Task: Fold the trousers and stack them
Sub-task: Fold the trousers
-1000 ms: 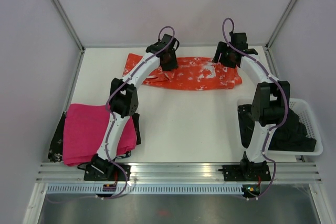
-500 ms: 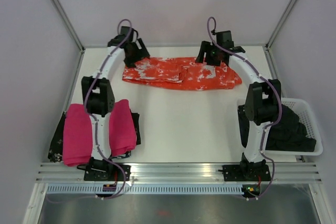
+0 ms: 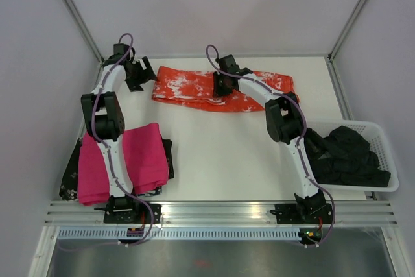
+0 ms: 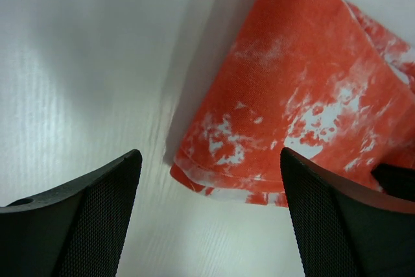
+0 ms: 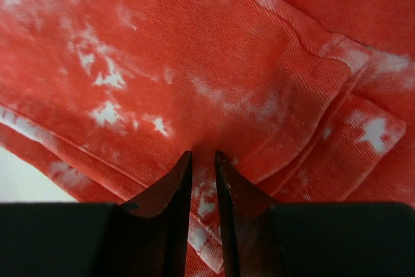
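Next, my left gripper pinches the orange-red trousers (image 3: 188,87) at the near corner of their outer end (image 3: 155,97) to fold that end across.
The orange-red trousers (image 3: 188,87) with white blotches lie in a long band across the far side of the table. My left gripper (image 3: 139,73) hovers just off their left end, open and holding nothing. In the left wrist view the trousers' hem (image 4: 305,76) lies between and beyond the wide-spread fingers (image 4: 97,212), and the gripper (image 4: 209,157) is above bare table. My right gripper (image 3: 222,85) is down on the middle of the trousers. The right wrist view shows it (image 5: 203,155) nearly closed, pinching a ridge of the trousers (image 5: 214,50) fabric.
A folded magenta-pink cloth (image 3: 146,154) lies at the near left on a dark garment (image 3: 68,180). A white basket (image 3: 382,137) at the right holds black garments (image 3: 347,157). Walls and frame posts close in the table's back and sides.
The left gripper let go of the trousers, opened and swung left past their end. The right gripper moved from their right end to the middle and closed on the fabric.
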Tool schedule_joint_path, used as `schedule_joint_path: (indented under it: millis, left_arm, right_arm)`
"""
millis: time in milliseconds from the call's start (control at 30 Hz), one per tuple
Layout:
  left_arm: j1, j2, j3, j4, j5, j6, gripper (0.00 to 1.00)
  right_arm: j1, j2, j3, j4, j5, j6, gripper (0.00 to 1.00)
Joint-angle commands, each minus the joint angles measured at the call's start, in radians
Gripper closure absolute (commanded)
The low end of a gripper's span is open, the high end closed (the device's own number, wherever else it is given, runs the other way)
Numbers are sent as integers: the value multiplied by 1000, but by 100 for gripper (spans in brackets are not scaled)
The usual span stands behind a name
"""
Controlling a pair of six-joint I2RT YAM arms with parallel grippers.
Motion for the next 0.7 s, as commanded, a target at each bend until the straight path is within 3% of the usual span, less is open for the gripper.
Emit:
schedule_joint_path:
  millis: [0,233,333,433,467,533,600,633,667]
  left_arm:
    - [-7,57,-21,72,102,89,8]
    - [-7,132,-18,104,228,120,8]
    - [-8,158,-14,109,250,120,15]
    - [-10,178,5,112,279,108,40]
    - [-10,181,5,115,282,103,55]
    - [-11,183,5,129,302,93,64]
    - [-11,180,6,144,303,99,81]
    - [-10,177,15,139,274,106,98]
    - [-10,172,15,130,229,106,98]
  right_arm:
    - [-15,22,27,-100,158,-54,72]
    - [-16,-1,-48,-88,166,-55,75]
    - [-16,-45,-6,-77,140,-48,67]
    - [-31,-81,100,-106,112,-31,56]
    - [-47,-94,126,-121,110,-25,51]
    - [-70,-128,171,-154,112,-11,46]
    - [-120,-163,165,-173,110,10,44]
    - [-163,-202,147,-190,120,20,43]
    - [-188,-220,134,-190,120,29,43]
